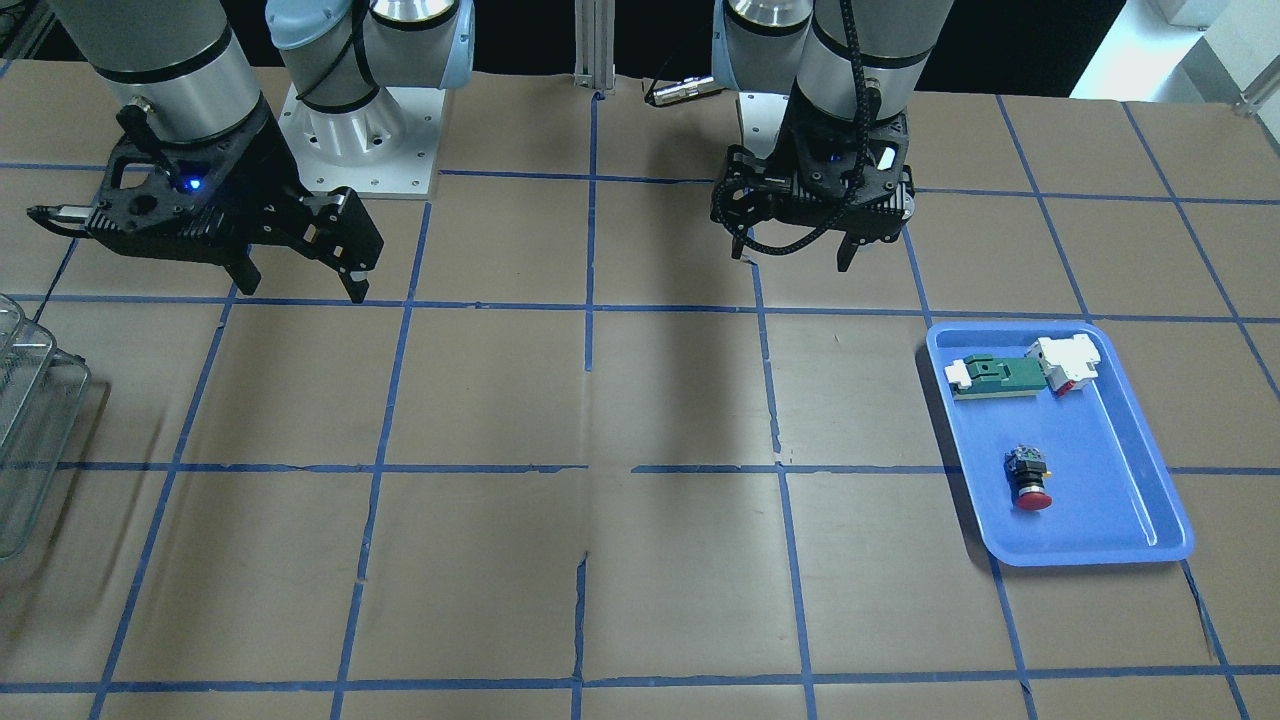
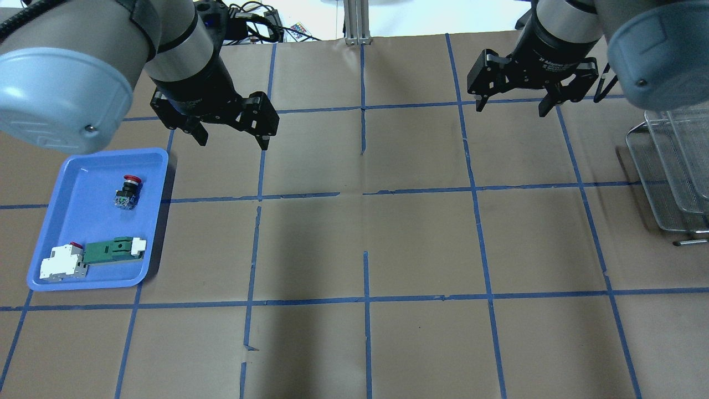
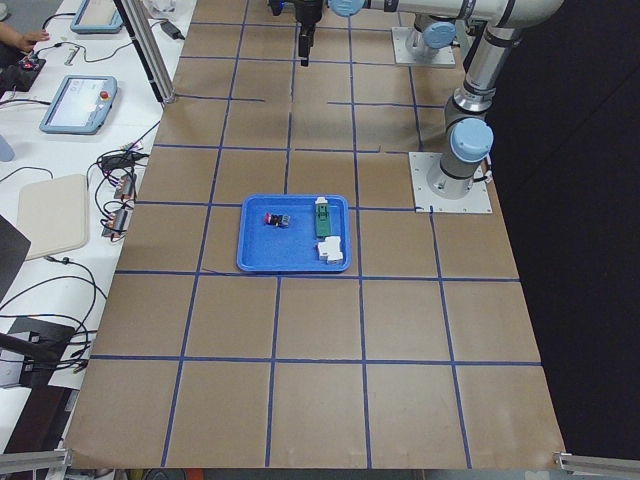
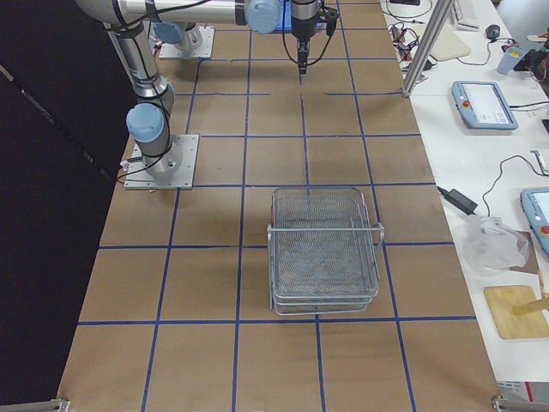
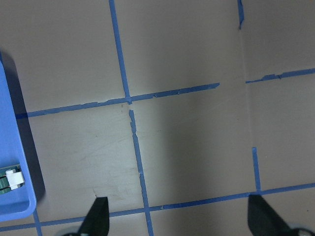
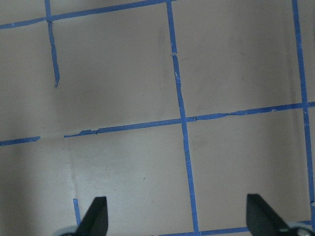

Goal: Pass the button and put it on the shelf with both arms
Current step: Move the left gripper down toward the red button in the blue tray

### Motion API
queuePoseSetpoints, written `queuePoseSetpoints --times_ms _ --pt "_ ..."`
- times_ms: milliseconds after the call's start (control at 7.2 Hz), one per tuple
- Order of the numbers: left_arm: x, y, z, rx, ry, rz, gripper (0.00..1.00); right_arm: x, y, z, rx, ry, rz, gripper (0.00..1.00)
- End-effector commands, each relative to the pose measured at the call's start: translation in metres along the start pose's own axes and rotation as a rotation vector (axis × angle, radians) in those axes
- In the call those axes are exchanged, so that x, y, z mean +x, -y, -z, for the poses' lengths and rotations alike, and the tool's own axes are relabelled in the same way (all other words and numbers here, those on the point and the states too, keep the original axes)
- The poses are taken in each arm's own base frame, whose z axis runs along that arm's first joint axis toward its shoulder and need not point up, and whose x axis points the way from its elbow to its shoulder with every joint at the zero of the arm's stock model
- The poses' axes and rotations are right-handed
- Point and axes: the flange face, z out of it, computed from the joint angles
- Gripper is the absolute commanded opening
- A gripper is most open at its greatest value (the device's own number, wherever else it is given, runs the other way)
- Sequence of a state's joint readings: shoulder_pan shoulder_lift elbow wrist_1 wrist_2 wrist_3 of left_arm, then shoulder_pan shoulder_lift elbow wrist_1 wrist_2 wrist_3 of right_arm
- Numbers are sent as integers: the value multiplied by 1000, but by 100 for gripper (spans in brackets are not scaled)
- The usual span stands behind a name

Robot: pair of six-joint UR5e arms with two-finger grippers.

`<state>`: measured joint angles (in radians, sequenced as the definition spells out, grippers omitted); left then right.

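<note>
My left gripper should grab the button by its black lower body (image 1: 1027,463) next. Then the button's red cap (image 1: 1033,499) stays free for the handover.
The button (image 2: 128,191), with its red cap and black body, lies on its side in the blue tray (image 2: 83,216); it also shows in the front view (image 1: 1030,480) and the left-side view (image 3: 276,219). My left gripper (image 2: 232,141) is open and empty and hovers above the table beside the tray's far corner (image 1: 795,262); its wrist view shows open fingers (image 5: 98,216) and the tray's edge (image 5: 12,147). My right gripper (image 2: 512,110) is open and empty above the table, near the wire-mesh shelf (image 2: 673,166), which also shows in the right-side view (image 4: 324,253).
A green-and-white flat part (image 2: 113,249) and a white block with a red bit (image 2: 63,261) lie at the tray's far end. The table is brown paper with a blue tape grid. The arm bases (image 1: 350,130) stand at the robot's side.
</note>
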<state>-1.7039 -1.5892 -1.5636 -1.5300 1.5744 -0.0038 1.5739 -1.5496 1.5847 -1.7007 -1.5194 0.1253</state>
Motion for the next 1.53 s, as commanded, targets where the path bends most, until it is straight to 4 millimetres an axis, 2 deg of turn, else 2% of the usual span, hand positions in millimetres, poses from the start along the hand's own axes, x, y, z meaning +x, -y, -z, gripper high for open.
queuePoseSetpoints --times_ms 0,139,278,417,556,833,1111,1250,1389 --pt "-25 10 0 -5 -5 50 100 0 -1 -1 1 -4 0 100" --pt "-62 21 -14 -31 -11 125 100 0 0 -1 1 -2 0 100" --pt "-110 28 -30 -47 -10 204 100 0 0 -2 -2 -4 -1 100" --pt "-157 38 -54 -77 -6 215 100 0 0 0 2 1 0 100" --pt "-195 55 -79 -48 2 223 100 0 0 -2 -1 -1 -1 100" --pt "-276 79 -129 11 21 49 100 0 0 -3 -1 -1 -1 100" --pt "-306 94 -182 -29 28 -175 100 0 0 -2 0 1 -2 100" --pt "-325 97 -200 -17 68 -230 100 0 -2 0 3 3 -6 100" --pt "-352 83 -231 -61 33 -243 100 0 -1 1 5 3 -2 100"
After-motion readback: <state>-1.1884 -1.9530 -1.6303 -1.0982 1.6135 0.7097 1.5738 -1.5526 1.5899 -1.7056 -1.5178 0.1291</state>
